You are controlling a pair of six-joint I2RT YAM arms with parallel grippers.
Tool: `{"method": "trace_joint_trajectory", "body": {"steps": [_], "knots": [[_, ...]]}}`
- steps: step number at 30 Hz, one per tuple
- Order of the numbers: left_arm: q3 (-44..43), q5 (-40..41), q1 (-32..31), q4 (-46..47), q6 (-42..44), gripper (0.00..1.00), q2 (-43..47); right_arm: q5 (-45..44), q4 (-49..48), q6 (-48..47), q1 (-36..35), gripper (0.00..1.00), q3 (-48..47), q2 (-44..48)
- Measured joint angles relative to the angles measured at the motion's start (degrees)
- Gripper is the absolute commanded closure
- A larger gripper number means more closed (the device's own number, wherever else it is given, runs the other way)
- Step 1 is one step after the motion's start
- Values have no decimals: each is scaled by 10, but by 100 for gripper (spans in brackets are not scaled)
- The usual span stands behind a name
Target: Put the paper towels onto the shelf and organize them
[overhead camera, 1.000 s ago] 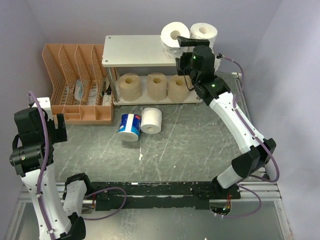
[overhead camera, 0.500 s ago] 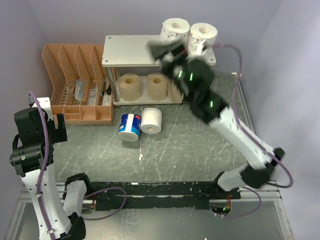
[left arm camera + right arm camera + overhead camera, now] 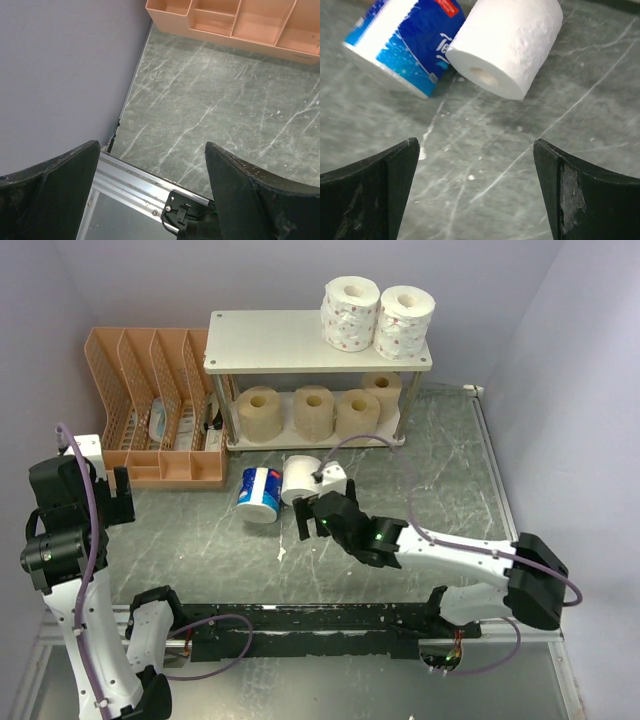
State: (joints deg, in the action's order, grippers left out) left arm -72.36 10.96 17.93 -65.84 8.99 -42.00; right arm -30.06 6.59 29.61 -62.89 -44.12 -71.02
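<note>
My right gripper grabs the white roll by the paper at the outer edge of one end next, leaving its other end free to stand on the shelf (image 3: 270, 340).
The shelf (image 3: 270, 340) stands at the back. Two white printed paper towels (image 3: 350, 310) (image 3: 405, 315) stand on its top board at the right. Several tan rolls (image 3: 313, 410) line the lower board. A plain white roll (image 3: 300, 478) (image 3: 507, 45) and a blue-and-white wrapped roll (image 3: 259, 494) (image 3: 405, 45) lie on their sides, touching, on the table. My right gripper (image 3: 308, 514) (image 3: 475, 145) is open and empty, low over the table just in front of the white roll. My left gripper (image 3: 115, 490) (image 3: 152, 150) is open and empty at the table's left edge.
An orange slotted file organizer (image 3: 150, 410) (image 3: 235, 20) stands left of the shelf. The purple wall (image 3: 60, 75) is close on the left. A metal rail (image 3: 320, 620) (image 3: 145, 180) runs along the near edge.
My right arm has left the white roll on the shelf's top board and swung down and left to the table, stopping in front of the loose white roll. The left arm has not moved.
</note>
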Motion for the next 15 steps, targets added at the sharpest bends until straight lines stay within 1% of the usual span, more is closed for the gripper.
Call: {"method": "trace_joint_trajectory", "body": {"steps": [5,7,9,10,13,15], "knots": [[19,0,0,0,0,2,4,-15,-51,-161,1,9,-44,-97],[25,0,0,-1,0,2,9,-19,-70,-212,8,12,-63,-132],[27,0,0,-1,0,2,14,-19,-87,-257,20,17,-82,-164],[28,0,0,-1,0,2,17,-18,-94,-275,28,23,-90,-180],[28,0,0,-2,0,2,21,-10,-109,-310,54,34,-112,-218],[28,0,0,-2,0,2,20,1,-110,-323,75,35,-127,-239]]}}
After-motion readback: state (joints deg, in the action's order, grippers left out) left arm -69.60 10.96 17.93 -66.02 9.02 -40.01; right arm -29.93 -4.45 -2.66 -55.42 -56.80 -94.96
